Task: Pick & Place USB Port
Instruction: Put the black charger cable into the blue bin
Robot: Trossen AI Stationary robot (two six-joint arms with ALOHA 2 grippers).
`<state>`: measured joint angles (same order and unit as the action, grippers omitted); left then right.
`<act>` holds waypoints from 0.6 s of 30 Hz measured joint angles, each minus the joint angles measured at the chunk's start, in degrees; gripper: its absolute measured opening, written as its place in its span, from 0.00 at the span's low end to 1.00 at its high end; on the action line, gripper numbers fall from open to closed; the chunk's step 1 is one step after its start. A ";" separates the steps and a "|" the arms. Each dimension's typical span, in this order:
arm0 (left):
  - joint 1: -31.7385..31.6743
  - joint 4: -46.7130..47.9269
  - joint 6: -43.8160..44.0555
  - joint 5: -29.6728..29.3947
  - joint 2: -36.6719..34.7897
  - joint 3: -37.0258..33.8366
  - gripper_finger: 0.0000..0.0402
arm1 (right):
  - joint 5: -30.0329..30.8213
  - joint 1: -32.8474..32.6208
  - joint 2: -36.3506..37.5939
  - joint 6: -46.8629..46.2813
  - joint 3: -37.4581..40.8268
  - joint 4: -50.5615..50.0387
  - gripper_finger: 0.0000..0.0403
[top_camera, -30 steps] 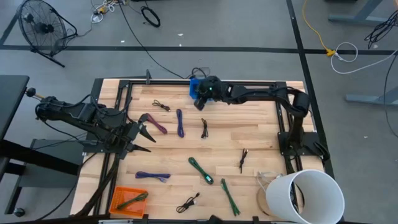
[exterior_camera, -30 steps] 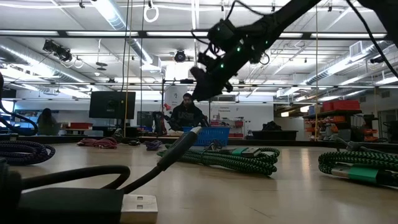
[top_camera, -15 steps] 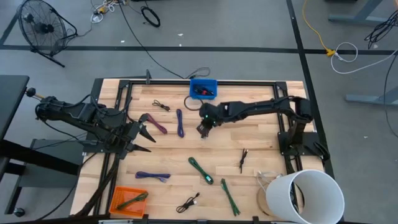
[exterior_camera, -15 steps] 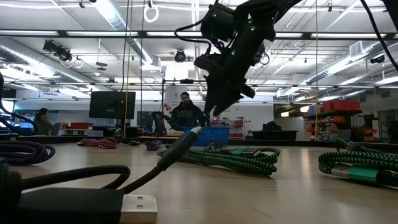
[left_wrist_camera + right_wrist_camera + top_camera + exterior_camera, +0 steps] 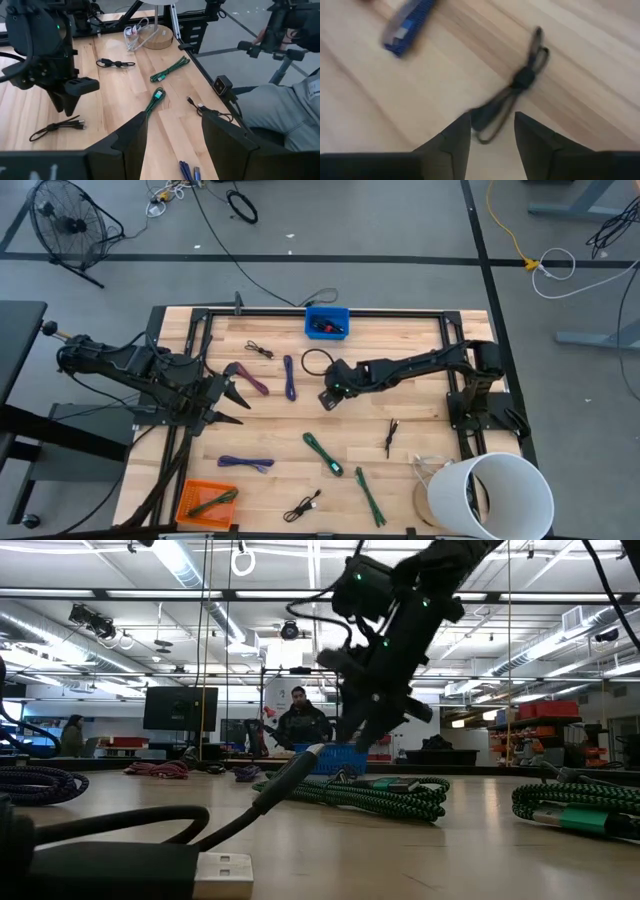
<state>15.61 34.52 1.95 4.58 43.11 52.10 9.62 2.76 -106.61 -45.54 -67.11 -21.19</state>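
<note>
My right gripper is going to grab the black cable bundle [image 5: 514, 94] by its plug end next, so that it can place the bundle in the blue bin.
My right gripper [image 5: 329, 397] hangs open over a small black tied cable bundle [image 5: 514, 94], near the middle of the table. In the right wrist view its two fingers stand on either side of the bundle's nearer end without touching it. In the low view the right gripper [image 5: 368, 730] points down, above the tabletop. The left wrist view shows the bundle [image 5: 55, 127] lying flat on the wood below that gripper. A blue bin [image 5: 327, 323] sits at the far edge with dark items inside. My left gripper [image 5: 236, 394] waits open at the table's left side.
Purple cables [image 5: 289, 377] [image 5: 245, 463] lie left of the right gripper, and green ones [image 5: 322, 452] [image 5: 370, 495] lie nearer. More black bundles [image 5: 260, 348] [image 5: 390, 435] [image 5: 303, 505] are scattered about. An orange tray [image 5: 205, 502] sits near-left and a white bucket [image 5: 495, 495] near-right.
My right gripper has swung from over the blue bin at the far edge toward the table's middle. It has come down over the black cable bundle, slowing in the last half second. The blue bin now shows uncovered.
</note>
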 joint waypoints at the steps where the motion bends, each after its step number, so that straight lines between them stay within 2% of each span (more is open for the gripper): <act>1: 0.01 0.00 0.40 0.00 0.00 0.00 0.48 | 0.02 0.05 -0.04 -0.47 1.00 0.90 0.38; 10: -0.01 0.00 0.35 -1.62 0.00 0.00 0.48 | 1.47 0.01 -0.09 -0.51 2.09 5.19 0.48; 16: -0.01 0.00 0.37 -1.92 0.00 0.00 0.48 | 2.72 -0.51 -1.55 -0.75 2.11 6.16 0.50; 18: -0.01 -0.01 0.35 -1.92 0.00 0.00 0.48 | 1.99 -0.89 -3.09 -0.73 2.12 9.23 0.50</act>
<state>15.60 34.51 2.31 2.66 43.12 52.10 11.61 1.87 -109.70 -46.27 -64.98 -11.96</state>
